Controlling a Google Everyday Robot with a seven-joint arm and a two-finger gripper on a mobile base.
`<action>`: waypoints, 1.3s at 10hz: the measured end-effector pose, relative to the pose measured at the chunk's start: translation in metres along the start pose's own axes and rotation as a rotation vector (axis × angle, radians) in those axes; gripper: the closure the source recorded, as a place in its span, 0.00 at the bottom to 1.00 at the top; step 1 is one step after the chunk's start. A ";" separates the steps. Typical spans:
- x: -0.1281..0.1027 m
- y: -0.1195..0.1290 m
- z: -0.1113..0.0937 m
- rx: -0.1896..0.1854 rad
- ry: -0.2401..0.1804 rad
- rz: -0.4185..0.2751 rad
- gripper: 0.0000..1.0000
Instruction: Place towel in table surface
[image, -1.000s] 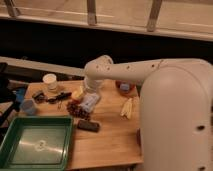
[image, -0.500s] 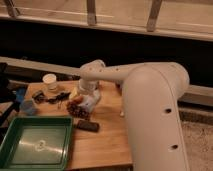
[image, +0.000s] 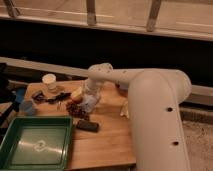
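The pale grey-blue towel has to go on the tabletop surface. My gripper will grab it by its top (image: 90, 100) next.
The towel (image: 89, 104), a small pale grey-blue bundle, lies on the light brown wooden table surface (image: 107, 137) near its middle. My gripper (image: 90, 98) hangs at the end of the white arm (image: 150, 95), tilted down onto the towel's top. It stands open, touching or just above the cloth. The wrist hides the towel's far side.
A green tray (image: 35, 145) fills the front left. A black bar (image: 87, 125) lies just in front of the towel. Dark reddish bits (image: 75, 111), a yellowish round item (image: 76, 94), a white cup (image: 49, 81), a blue cup (image: 27, 106) and pale yellow strips (image: 124, 107) surround it.
The big white arm segment has swung across the right of the view and looms nearer. The gripper has moved down toward the towel and a little sideways.
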 end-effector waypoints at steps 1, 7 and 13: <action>-0.002 -0.001 0.005 -0.006 0.007 0.014 0.20; 0.005 -0.035 0.012 0.033 0.029 0.096 0.20; 0.011 -0.068 -0.011 0.134 0.005 0.145 0.20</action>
